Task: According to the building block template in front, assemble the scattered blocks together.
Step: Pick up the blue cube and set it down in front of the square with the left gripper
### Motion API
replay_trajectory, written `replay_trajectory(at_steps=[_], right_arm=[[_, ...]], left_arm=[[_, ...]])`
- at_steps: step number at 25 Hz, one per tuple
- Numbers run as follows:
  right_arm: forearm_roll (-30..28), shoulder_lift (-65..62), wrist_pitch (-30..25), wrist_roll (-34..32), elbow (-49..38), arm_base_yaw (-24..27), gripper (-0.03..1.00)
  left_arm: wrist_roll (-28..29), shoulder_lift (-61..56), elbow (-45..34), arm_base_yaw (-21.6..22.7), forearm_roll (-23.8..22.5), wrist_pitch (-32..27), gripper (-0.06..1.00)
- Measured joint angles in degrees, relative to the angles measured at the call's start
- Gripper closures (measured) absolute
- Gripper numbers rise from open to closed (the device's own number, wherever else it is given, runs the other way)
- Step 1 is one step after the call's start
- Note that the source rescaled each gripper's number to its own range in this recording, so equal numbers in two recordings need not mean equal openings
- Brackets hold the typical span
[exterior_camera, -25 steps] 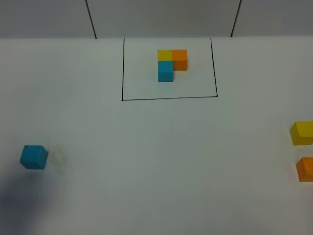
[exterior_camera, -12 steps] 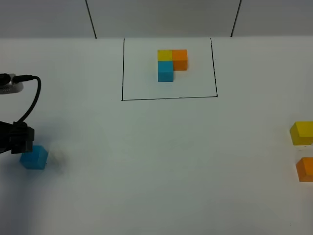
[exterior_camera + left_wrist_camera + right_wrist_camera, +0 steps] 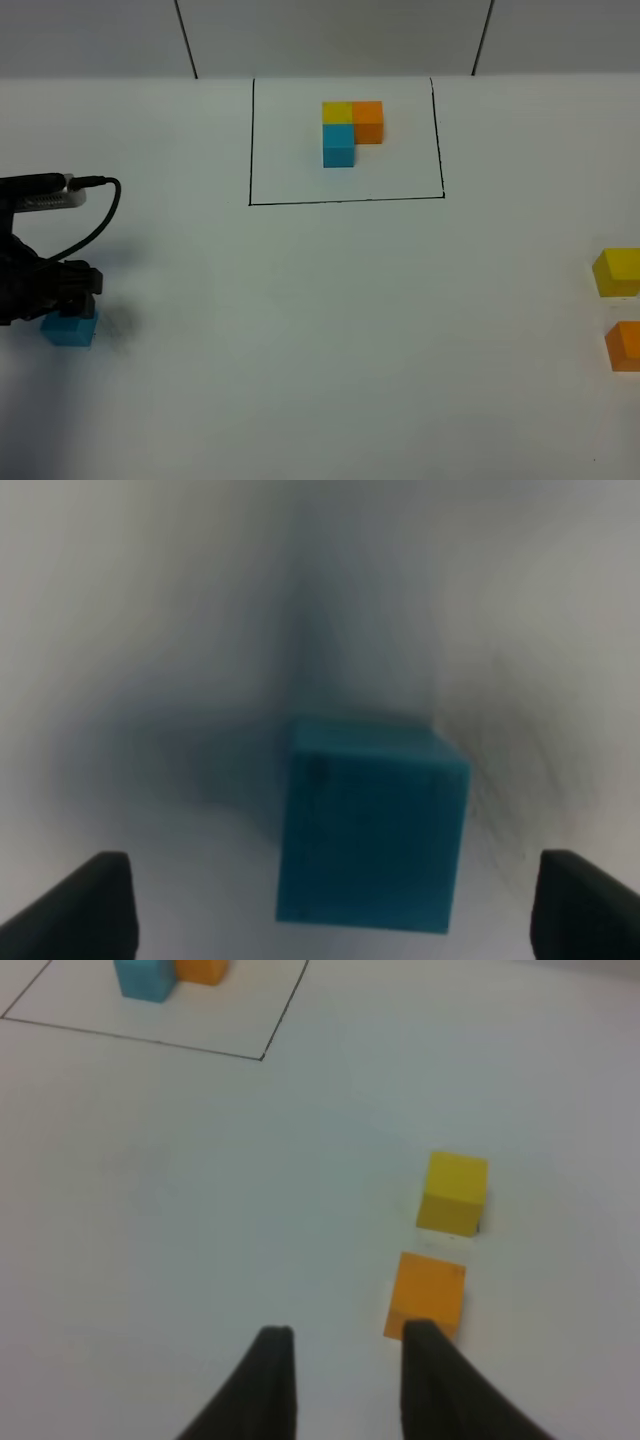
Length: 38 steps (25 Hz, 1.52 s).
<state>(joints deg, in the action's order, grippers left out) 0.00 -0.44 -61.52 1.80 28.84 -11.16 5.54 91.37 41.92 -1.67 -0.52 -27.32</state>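
Observation:
The left gripper grabs the loose blue block's (image 3: 70,329) opposite sides next, to assemble the template (image 3: 350,133).
The template stands inside a black outlined rectangle (image 3: 345,200) at the back: a yellow block (image 3: 337,110), an orange block (image 3: 368,120) and a blue block (image 3: 339,146) in an L. A loose blue block (image 3: 70,329) lies at the far left. My left gripper (image 3: 62,292) hovers just over it; the left wrist view shows this block (image 3: 370,825) between the spread fingertips (image 3: 95,905), untouched. A loose yellow block (image 3: 618,272) and a loose orange block (image 3: 625,345) lie at the far right. My right gripper (image 3: 345,1360) is empty and slightly open, high above the table and well away from the orange block (image 3: 427,1293).
The table is white with a grey wall behind it. The left arm's black cable (image 3: 95,215) loops above the gripper. The right wrist view also shows the loose yellow block (image 3: 455,1192) and the template's corner (image 3: 145,978). The right arm is outside the exterior view.
My left arm has come in from the left edge and now sits over the loose blue block. The blocks have not moved.

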Motion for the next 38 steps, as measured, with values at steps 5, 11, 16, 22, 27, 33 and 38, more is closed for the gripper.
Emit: replay_trajectory(at_steps=[5, 11, 16, 22, 27, 33, 38], right_arm=[[0.00, 0.00, 0.00, 0.00, 0.00, 0.00, 0.97], [0.00, 0.00, 0.00, 0.00, 0.00, 0.00, 0.97], [0.00, 0.00, 0.00, 0.00, 0.00, 0.00, 0.97], [0.00, 0.00, 0.00, 0.00, 0.00, 0.00, 0.97], [0.00, 0.00, 0.00, 0.00, 0.00, 0.00, 0.97], [0.00, 0.00, 0.05, 0.00, 0.00, 0.00, 0.97], [0.00, 0.00, 0.05, 0.00, 0.00, 0.00, 0.97]], left_arm=[[-0.31, 4.44, 0.00, 0.00, 0.00, 3.50, 0.25], [-0.35, 8.94, 0.06, 0.00, 0.00, 6.54, 0.28], [-0.60, 9.33, 0.37, 0.00, -0.06, 7.73, 0.94], [-7.15, 9.37, 5.37, -4.75, 0.52, 4.71, 0.92], [-29.49, 9.39, 12.82, -15.90, 6.58, -0.69, 0.92], [-55.51, 9.59, 20.86, -30.34, 13.88, -10.00, 0.92], [-58.01, 12.19, 27.49, -37.67, 14.42, -12.53, 0.92]])
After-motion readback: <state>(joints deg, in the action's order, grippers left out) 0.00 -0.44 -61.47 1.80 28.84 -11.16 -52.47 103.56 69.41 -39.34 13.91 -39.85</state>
